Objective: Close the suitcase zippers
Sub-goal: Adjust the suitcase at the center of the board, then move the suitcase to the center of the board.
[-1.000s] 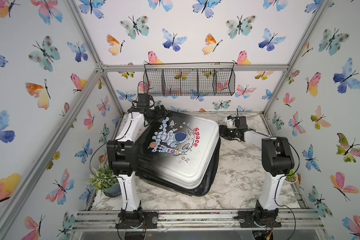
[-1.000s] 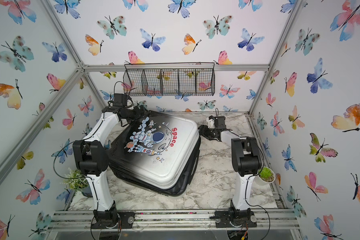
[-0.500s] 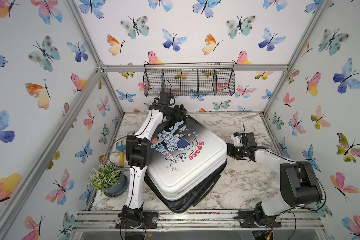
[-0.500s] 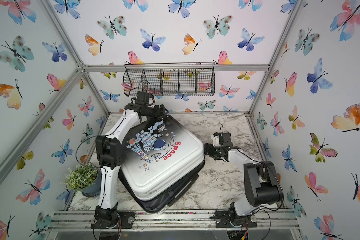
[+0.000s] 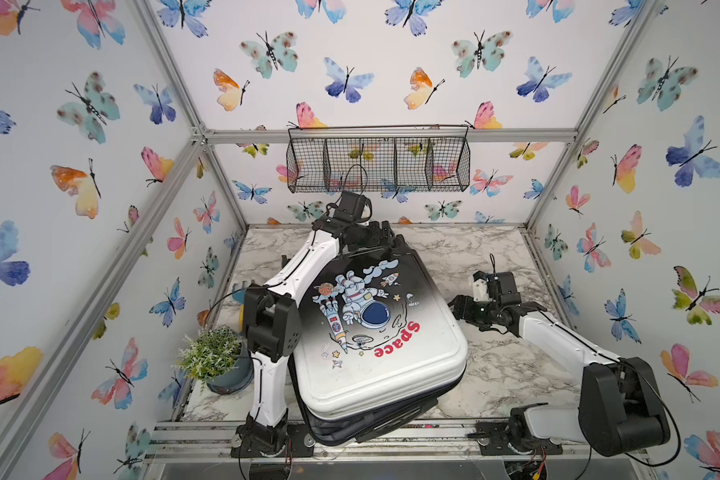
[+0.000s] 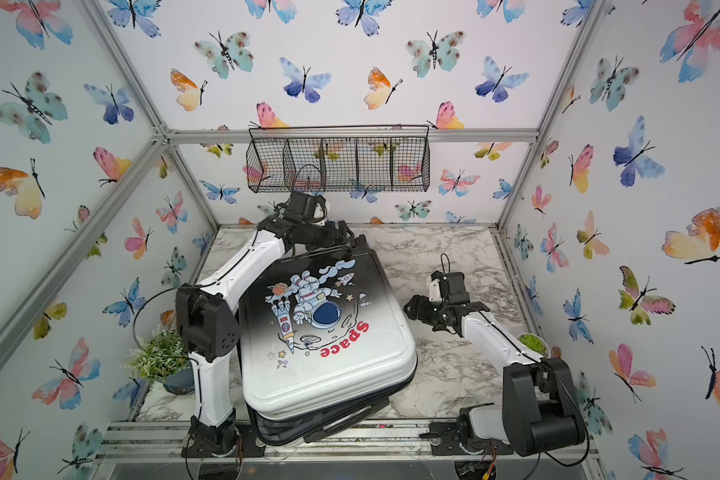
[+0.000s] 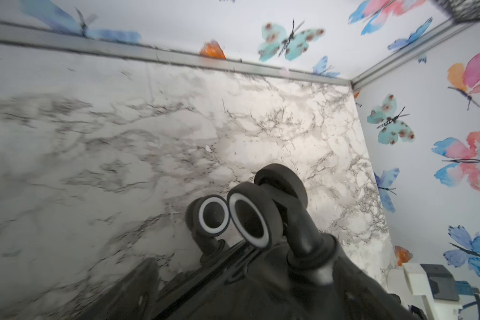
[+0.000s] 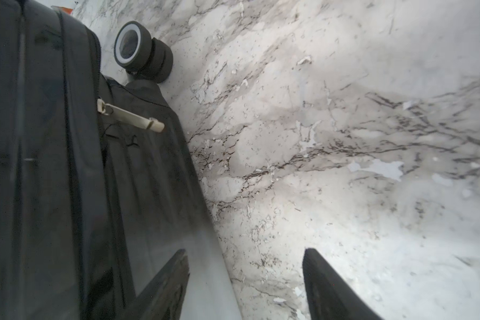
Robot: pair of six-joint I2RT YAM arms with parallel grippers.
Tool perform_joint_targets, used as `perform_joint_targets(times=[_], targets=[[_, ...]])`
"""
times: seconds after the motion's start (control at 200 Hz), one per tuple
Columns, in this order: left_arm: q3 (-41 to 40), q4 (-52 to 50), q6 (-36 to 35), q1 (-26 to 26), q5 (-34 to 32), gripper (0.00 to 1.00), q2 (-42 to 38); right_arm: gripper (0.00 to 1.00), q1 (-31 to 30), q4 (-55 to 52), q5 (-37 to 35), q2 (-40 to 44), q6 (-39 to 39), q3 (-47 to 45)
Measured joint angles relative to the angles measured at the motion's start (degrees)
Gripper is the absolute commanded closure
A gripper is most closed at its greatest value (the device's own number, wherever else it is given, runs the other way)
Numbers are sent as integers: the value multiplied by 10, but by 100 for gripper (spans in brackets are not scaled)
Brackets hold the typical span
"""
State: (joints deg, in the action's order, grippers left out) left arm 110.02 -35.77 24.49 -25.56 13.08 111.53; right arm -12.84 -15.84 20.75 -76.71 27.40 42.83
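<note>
My left gripper leaves the wheels and moves to the suitcase's left side next. The suitcase still sits askew and needs to be turned and moved to the center.
The suitcase [image 5: 375, 332] [image 6: 325, 345] lies flat on the marble table, astronaut print up, black wheeled end at the back, white end over the front rail. At the front its two halves are shut, showing the black lower shell and handle [image 5: 371, 419]. My left gripper [image 5: 385, 237] [image 6: 341, 237] stands open astride the far rim beside the wheels [image 7: 247, 214]; both fingers [image 7: 142, 279] show. My right gripper [image 5: 458, 305] [image 8: 244, 257] is open at the case's right side, nothing held. The black zippers [image 8: 67, 144] run along that side, with a pale pull tab [image 8: 130, 117] lying loose.
A potted plant [image 5: 221, 357] stands by the left arm's base. A wire basket [image 5: 377, 164] hangs on the back wall above the left wrist. A small green pot [image 6: 533, 343] sits by the right wall. Bare marble [image 5: 495, 257] lies behind the right gripper.
The suitcase has swung round, white end now at the front. The left gripper moved right along the far rim; the right gripper drew back toward the front right.
</note>
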Motion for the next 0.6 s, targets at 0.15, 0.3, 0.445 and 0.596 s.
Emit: perform_joint_targets(times=[0.15,0.3,0.445,0.596], targets=[[-79,-34,-9,9,-86,1,-161,29,0,-28,-2,0,-1,26],[-178,-105,12,30,-180,1,-306,28,0,-45,9,5,-14,75],[-331,-181,55,132,-231,4,-451,28,0,-61,22,7,-25,103],[-420,-219,78,259,-248,10,-555,28,-1,-68,29,1,-31,116]])
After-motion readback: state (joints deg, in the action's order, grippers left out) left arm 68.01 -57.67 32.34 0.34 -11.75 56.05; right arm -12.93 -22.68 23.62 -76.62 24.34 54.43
